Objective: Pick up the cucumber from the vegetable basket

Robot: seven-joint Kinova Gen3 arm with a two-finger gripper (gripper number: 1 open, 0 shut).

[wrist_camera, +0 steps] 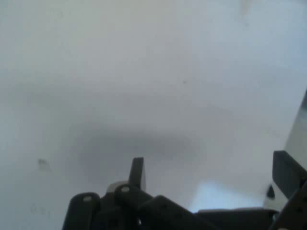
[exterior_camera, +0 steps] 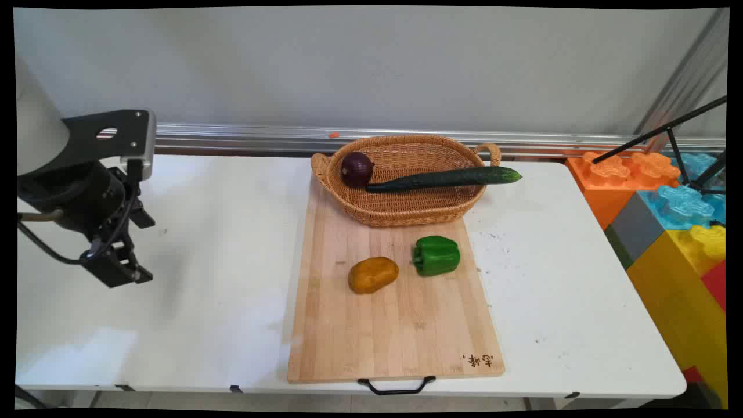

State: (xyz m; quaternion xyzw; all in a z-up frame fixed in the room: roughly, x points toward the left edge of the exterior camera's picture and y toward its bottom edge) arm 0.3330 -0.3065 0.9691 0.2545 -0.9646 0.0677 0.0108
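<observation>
The gripper will next pick up the cucumber by its middle (exterior_camera: 443, 179), and that will get the long dark green cucumber out of the wicker basket (exterior_camera: 406, 216).
My gripper (exterior_camera: 123, 271) hangs over the bare left part of the white table (exterior_camera: 220, 244), well left of the wooden cutting board (exterior_camera: 395, 331). In the hand view the gripper (wrist_camera: 211, 175) is open, its fingers (wrist_camera: 137, 171) wide apart with only white tabletop between them. A yellow-brown potato (exterior_camera: 373, 274) and a green bell pepper (exterior_camera: 436, 255) lie on the board. At the board's far end stands a wicker basket (exterior_camera: 406, 216) holding a red onion (exterior_camera: 357, 169) and a long cucumber (exterior_camera: 447, 177) whose tip pokes over the right rim.
Large toy blocks (exterior_camera: 667, 203) in orange, blue, grey and yellow stand off the table's right end, with a black tripod leg (exterior_camera: 662, 130) above them. A metal rail (exterior_camera: 244, 136) runs along the wall behind. The board's black handle (exterior_camera: 396, 385) overhangs the near edge.
</observation>
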